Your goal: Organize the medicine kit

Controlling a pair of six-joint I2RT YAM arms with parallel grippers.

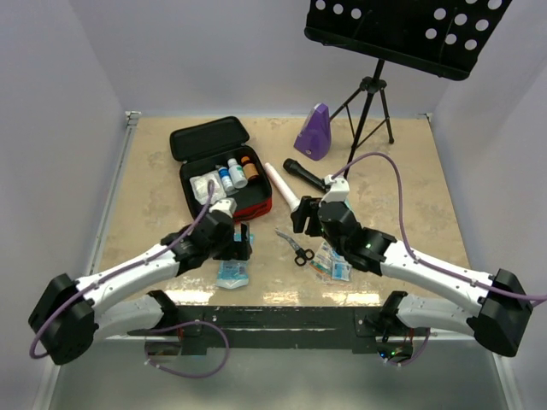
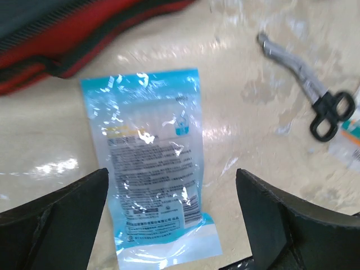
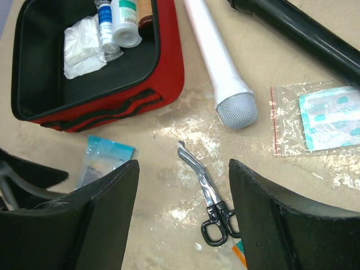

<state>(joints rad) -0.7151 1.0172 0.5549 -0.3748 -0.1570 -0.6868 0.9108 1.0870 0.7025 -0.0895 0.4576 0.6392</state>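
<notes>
The packet's printed side point(image 1: 232, 272) point(image 2: 156, 177) is below the fingers of my left gripper, which are still above the tabletop, so I need to lower that gripper before I close it on the blue packet.
The medicine kit point(image 1: 253, 205) lies open at the table's back left, red outside with black lining, holding small bottles point(image 1: 232, 176) and white gauze point(image 1: 205, 186); it also shows in the right wrist view point(image 3: 166, 67). My left gripper point(image 2: 171, 185) is open, low over a blue-and-clear packet point(image 2: 152, 163) lying flat in front of the kit point(image 2: 67, 39). My right gripper point(image 3: 183, 180) is open above black-handled scissors point(image 3: 205, 191). The same packet point(image 1: 232, 273) and scissors point(image 1: 296, 247) show in the top view.
A white microphone point(image 3: 216, 56) and a black microphone point(image 3: 304, 31) lie right of the kit. A zip bag with plasters point(image 3: 320, 118) lies at right, more packets point(image 1: 333, 265) under my right arm. A purple metronome point(image 1: 314, 132) and music stand point(image 1: 367, 111) stand at the back.
</notes>
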